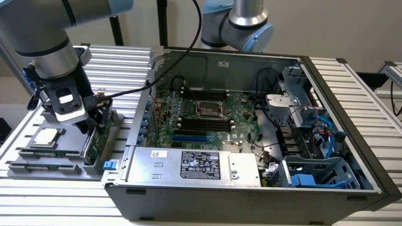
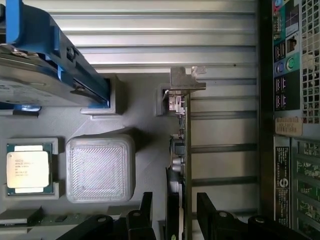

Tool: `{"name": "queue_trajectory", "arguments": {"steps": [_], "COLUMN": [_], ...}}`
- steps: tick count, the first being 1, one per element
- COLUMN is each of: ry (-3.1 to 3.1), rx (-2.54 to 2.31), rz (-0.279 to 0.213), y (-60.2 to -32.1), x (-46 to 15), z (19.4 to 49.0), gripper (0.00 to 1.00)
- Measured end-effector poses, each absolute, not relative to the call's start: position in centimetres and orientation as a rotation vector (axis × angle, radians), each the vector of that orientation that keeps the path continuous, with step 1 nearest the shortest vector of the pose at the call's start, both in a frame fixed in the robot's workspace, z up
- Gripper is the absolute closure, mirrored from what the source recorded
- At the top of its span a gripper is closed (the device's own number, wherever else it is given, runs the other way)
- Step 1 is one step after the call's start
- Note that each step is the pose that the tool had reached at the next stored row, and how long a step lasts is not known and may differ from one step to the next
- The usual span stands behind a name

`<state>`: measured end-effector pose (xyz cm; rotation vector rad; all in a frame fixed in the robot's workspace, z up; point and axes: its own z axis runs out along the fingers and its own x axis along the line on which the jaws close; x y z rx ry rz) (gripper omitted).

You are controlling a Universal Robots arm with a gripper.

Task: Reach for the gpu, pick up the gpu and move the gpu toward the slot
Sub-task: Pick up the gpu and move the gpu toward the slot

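Observation:
The gripper's open fingers are beside both sides of the GPU above the grey holder, so closing now would hold it, and the gripper needs to close on the GPU (image 2: 183,150).
The gpu (image 2: 183,150) stands edge-on in a grey parts holder (image 2: 150,125), a thin green card with its silver bracket (image 2: 186,82) at the far end. In the exterior view the gpu (image 1: 94,139) sits upright at the holder's side nearest the computer case. My gripper (image 2: 177,217) is lowered over the card and open, one dark finger (image 2: 145,207) on each side of it with gaps between. The exterior view has the gripper (image 1: 90,123) just above the card's top edge. A blue slot (image 1: 188,140) lies on the motherboard inside the case.
The holder also carries a processor chip (image 2: 27,170), a ribbed grey block (image 2: 100,167) and a hard drive with blue rails (image 2: 50,60). The open computer case (image 1: 351,155) stands at the exterior view's right of the holder, its silver power supply (image 1: 195,165) at the front. The base of my arm (image 1: 242,23) stands behind.

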<state>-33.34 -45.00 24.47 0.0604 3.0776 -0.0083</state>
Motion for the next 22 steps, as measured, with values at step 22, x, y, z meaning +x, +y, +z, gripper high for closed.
{"name": "queue_trajectory", "arguments": {"steps": [22], "ry": [3.077], "rx": [0.060], "rz": [-0.008], "y": [-44.73], "x": [-33.17], "z": [24.11], "gripper": [0.61]}}
